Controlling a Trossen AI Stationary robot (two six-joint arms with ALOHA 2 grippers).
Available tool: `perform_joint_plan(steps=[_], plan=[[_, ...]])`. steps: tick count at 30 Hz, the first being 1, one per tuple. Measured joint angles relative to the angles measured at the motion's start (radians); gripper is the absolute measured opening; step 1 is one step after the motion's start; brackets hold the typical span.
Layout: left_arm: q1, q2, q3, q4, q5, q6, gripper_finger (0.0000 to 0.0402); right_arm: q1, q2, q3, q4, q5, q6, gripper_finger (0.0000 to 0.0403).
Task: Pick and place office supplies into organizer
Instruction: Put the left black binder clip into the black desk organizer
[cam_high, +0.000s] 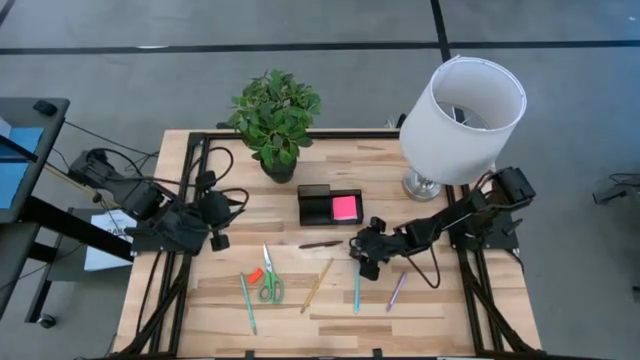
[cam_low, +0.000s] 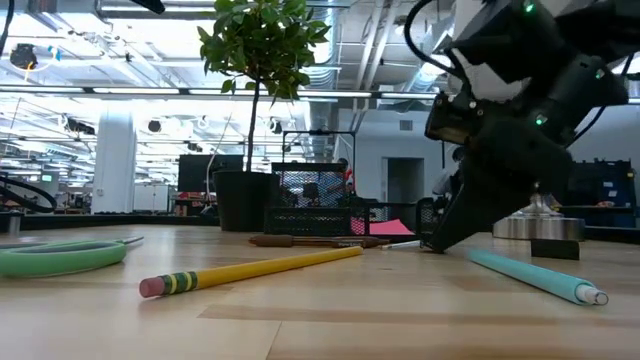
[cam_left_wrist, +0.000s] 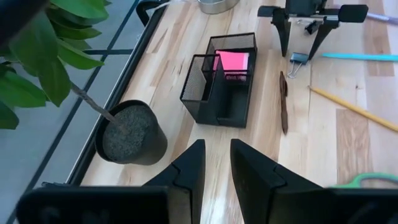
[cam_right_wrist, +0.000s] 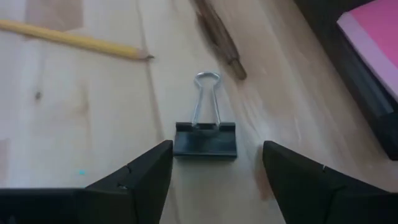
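My right gripper is going to take hold of the binder clip by its black body (cam_right_wrist: 205, 141) next, and then it will move the clip into the organizer.
My right gripper (cam_right_wrist: 214, 155) is open and points down at the table in front of the organizer (cam_high: 318, 205). Its fingers stand on either side of a small black binder clip (cam_right_wrist: 205, 140) without touching it. The clip lies flat with its wire handle toward a dark pen (cam_right_wrist: 219, 38). A pink sticky-note pad (cam_high: 345, 208) sits inside the organizer. A yellow pencil (cam_high: 317, 285), two teal pens (cam_high: 247, 302) (cam_high: 357, 290), a purple pen (cam_high: 397, 290), green-handled scissors (cam_high: 270, 286) and a red bit (cam_high: 256, 275) lie on the near half of the table. My left gripper (cam_left_wrist: 216, 158) waits at the table's left, slightly open.
A potted plant (cam_high: 278, 165) stands just behind the organizer on its left. A white lamp (cam_high: 460, 115) with a metal base (cam_high: 422, 185) stands behind it on the right, close to my right arm. Black frame rails run along the table's left and right sides.
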Motion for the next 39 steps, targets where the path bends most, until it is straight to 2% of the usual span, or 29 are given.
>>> perform_joint_plan(steps=[5, 10, 22, 26, 29, 33, 39], plan=[[0.000, 0.021, 0.000, 0.000, 0.000, 0.001, 0.0068, 0.004, 0.053, 0.005, 0.030, 0.028, 0.005, 0.0244], [0.000, 0.034, 0.000, 0.000, 0.002, 0.001, 0.0068, 0.004, 0.065, 0.005, 0.053, 0.039, 0.081, 0.0240], [0.000, 0.032, 0.000, 0.001, 0.004, -0.007, 0.0068, 0.015, 0.064, 0.003, 0.030, 0.047, 0.078, 0.0138], [0.000, 0.032, 0.000, 0.002, 0.003, -0.008, 0.0068, 0.015, 0.054, 0.005, 0.087, 0.056, 0.077, 0.0131], [0.000, 0.032, 0.000, 0.002, 0.003, -0.011, 0.0068, 0.018, 0.031, 0.040, 0.089, 0.025, 0.037, 0.0142], [0.000, 0.032, 0.000, 0.003, 0.003, -0.012, 0.0068, 0.014, -0.010, 0.125, 0.114, 0.047, -0.085, 0.0156], [0.001, 0.032, 0.000, 0.009, 0.003, -0.012, 0.0068, -0.054, -0.012, 0.251, 0.110, 0.130, -0.305, 0.0133]])
